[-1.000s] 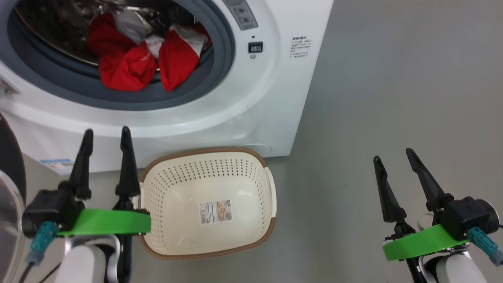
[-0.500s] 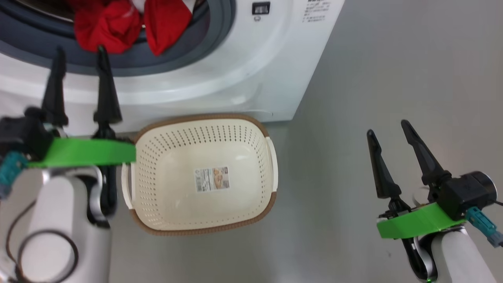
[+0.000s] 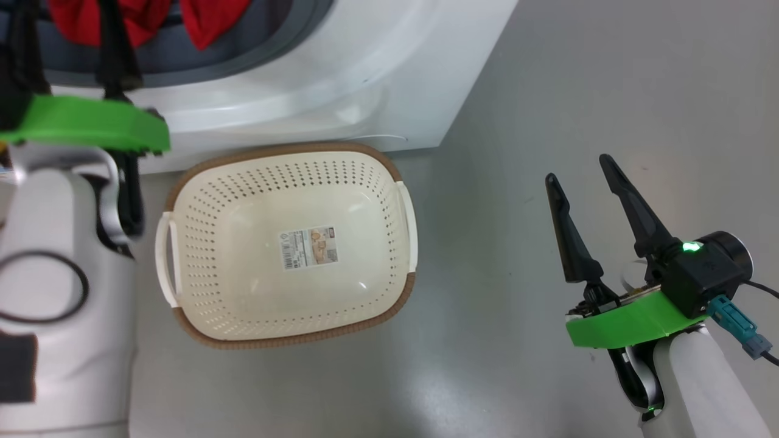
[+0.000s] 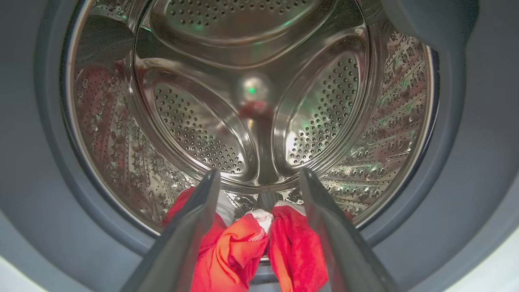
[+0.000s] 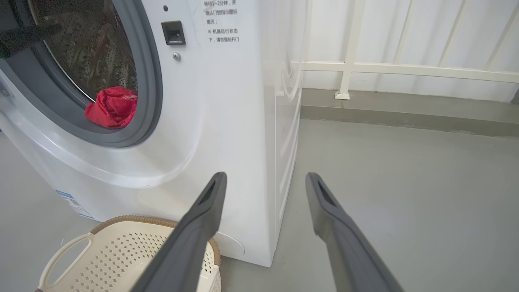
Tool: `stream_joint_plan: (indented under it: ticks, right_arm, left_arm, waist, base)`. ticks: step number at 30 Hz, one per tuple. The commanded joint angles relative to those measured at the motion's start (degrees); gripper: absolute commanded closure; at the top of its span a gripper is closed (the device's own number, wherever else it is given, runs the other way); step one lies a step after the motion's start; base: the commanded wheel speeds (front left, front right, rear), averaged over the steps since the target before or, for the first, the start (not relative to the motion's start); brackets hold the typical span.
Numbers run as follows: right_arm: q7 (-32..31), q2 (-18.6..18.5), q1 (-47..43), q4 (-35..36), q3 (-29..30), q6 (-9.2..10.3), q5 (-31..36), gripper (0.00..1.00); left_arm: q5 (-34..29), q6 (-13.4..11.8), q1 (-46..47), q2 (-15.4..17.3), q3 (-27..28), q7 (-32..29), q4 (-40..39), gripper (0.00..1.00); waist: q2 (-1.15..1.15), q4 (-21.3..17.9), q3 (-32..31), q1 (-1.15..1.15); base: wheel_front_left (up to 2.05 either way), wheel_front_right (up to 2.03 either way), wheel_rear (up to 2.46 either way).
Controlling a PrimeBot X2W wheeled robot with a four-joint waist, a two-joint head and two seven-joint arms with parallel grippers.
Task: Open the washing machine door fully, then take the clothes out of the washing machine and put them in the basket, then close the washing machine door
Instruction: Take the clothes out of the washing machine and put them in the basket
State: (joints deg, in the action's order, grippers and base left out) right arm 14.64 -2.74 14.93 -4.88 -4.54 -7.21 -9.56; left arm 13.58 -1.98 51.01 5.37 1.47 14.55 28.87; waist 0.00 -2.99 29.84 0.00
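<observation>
My left gripper needs to grab the red cloth next by a raised fold (image 4: 236,247) over the rubber ring, because its white end (image 4: 262,218) lies slack.
The washing machine (image 3: 341,79) stands with its port uncovered; its door is out of view. Red and white clothes (image 4: 292,243) lie at the front of the steel drum (image 4: 251,81), over the grey rubber ring, and also show as the clothes (image 3: 204,21) and the clothes (image 5: 111,107). My left gripper (image 4: 259,174) is open at the port's mouth, just above the clothes and apart from them. The cream basket (image 3: 243,201) sits empty on the floor against the machine's front. My right gripper (image 3: 577,167) is open and holds nothing, off to the right of the basket (image 5: 121,243).
Grey floor (image 3: 548,91) stretches to the right of the machine. A white railing (image 5: 385,69) and a wall close the far side. A paper sticker (image 3: 307,246) lies on the basket's bottom. A blue label (image 5: 71,200) sits low on the machine's front.
The head camera has tilted down, so the machine slid up the picture. My left gripper has sunk a little and reached forward to the port. The right gripper has moved down and across a little.
</observation>
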Motion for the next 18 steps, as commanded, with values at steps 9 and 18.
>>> stream_joint_plan:
  ticks: [9, 18]
  right_arm:
    - [0.36, -0.14, 1.58, 0.9, -2.52, -0.28, -1.42, 0.0]
    - [0.36, -0.14, 2.24, 0.79, -3.83, -0.28, -2.39, 0.0]
  left_arm:
    - [-2.38, -0.13, 10.62, 5.04, -0.77, -1.84, 11.23, 0.0]
    - [-8.11, -2.22, 18.28, 9.37, -5.38, -6.39, 21.68, 0.0]
  waist:
    - [0.0, -2.41, 2.61, 0.0]
    - [0.0, -4.06, 3.95, 0.0]
  base:
    - [0.0, 0.0, 0.0]
    - [0.0, 0.0, 0.0]
